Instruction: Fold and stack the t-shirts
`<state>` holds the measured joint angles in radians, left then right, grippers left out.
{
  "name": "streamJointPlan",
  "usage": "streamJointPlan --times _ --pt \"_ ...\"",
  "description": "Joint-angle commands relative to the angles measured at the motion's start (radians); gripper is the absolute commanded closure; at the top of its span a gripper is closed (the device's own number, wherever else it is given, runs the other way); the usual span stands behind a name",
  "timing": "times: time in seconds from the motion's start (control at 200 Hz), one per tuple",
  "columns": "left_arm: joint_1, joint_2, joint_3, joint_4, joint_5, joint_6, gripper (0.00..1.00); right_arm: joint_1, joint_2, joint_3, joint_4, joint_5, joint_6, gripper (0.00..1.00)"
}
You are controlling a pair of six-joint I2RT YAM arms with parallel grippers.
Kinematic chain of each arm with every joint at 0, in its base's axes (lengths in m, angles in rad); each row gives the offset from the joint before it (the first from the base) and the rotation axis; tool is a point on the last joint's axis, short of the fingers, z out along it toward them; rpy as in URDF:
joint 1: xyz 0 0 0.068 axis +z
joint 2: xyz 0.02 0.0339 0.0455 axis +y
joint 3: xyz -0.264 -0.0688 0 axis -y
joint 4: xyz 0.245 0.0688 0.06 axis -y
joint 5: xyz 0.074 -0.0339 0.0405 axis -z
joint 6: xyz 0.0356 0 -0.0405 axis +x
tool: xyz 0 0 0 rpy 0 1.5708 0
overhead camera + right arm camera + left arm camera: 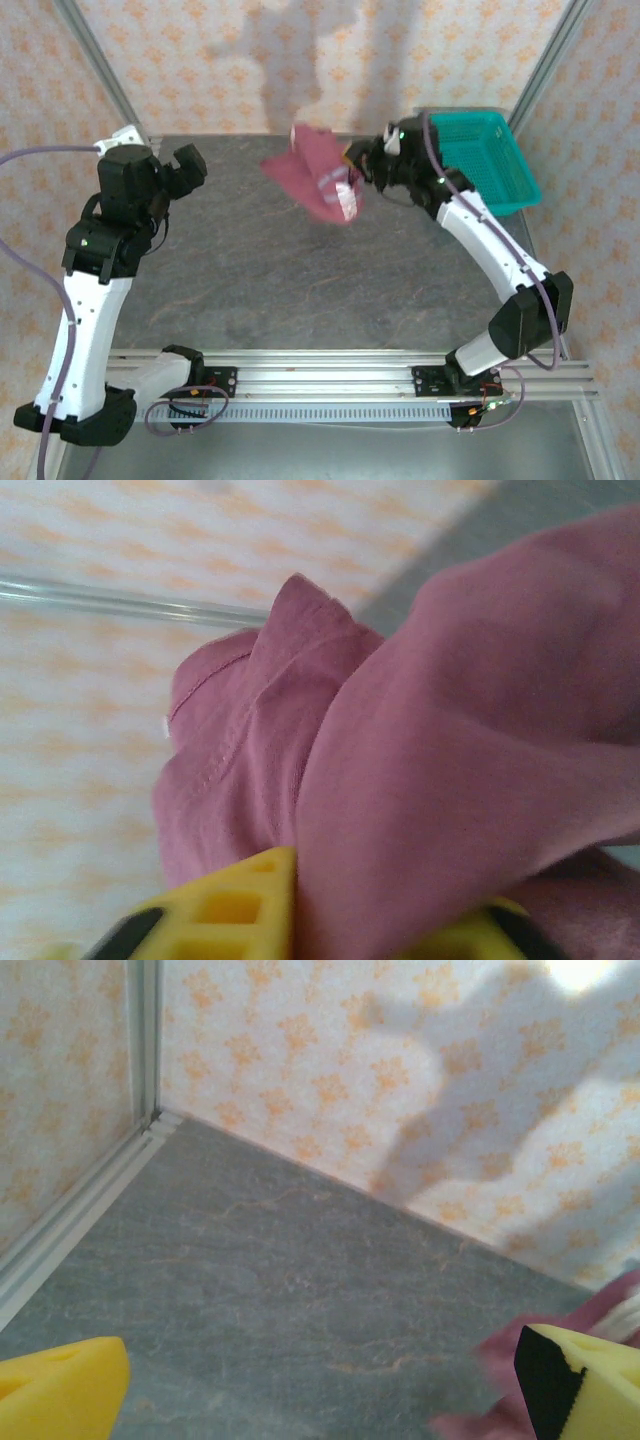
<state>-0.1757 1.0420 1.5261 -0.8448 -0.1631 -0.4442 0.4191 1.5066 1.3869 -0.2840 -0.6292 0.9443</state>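
Note:
My left gripper needs to reach the maroon t-shirt [318, 172] and grab its free edge opposite my right gripper. Then the t-shirt can be spread open for folding.
The maroon t-shirt [318, 172] hangs bunched above the back middle of the table, a patch of white print showing on its lower right. My right gripper [356, 166] sits at the shirt's right edge. In the right wrist view the fabric [450, 730] fills the gap between the yellow fingers [220, 910] and touches both, so the gripper [390, 925] is shut on it. My left gripper [190, 165] hovers at the back left, open, with bare table between its fingers [60, 1390]. An edge of the shirt [495, 1360] shows at the lower right of the left wrist view.
A teal mesh basket [492, 152] stands at the back right corner, just behind the right arm. The grey table [300, 270] is bounded by patterned walls at the back and sides. The arms' mounting rail [320, 380] runs along the near edge.

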Motion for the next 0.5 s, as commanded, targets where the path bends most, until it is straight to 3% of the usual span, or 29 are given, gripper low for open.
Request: streamJointPlan --times 0.0,0.04,0.155,0.345,0.49 --pt "0.001 -0.026 -0.156 -0.048 0.089 -0.026 0.0 -0.011 0.013 -0.177 -0.058 0.062 -0.065 0.45" --pt "0.001 -0.037 -0.228 -0.026 0.147 -0.04 0.0 -0.024 0.03 -0.208 -0.137 0.133 -0.111 0.38" --pt "0.002 -0.03 -0.391 0.004 0.286 -0.077 0.0 -0.069 0.029 -0.274 -0.203 0.252 -0.196 0.31" --pt "-0.002 0.033 -0.518 0.05 0.48 -0.115 0.0 -0.071 0.011 -0.175 -0.373 0.328 -0.377 0.24" --pt "-0.002 0.108 -0.609 0.093 0.578 -0.16 0.02 -0.072 0.062 -0.152 -0.389 0.28 -0.454 0.24"
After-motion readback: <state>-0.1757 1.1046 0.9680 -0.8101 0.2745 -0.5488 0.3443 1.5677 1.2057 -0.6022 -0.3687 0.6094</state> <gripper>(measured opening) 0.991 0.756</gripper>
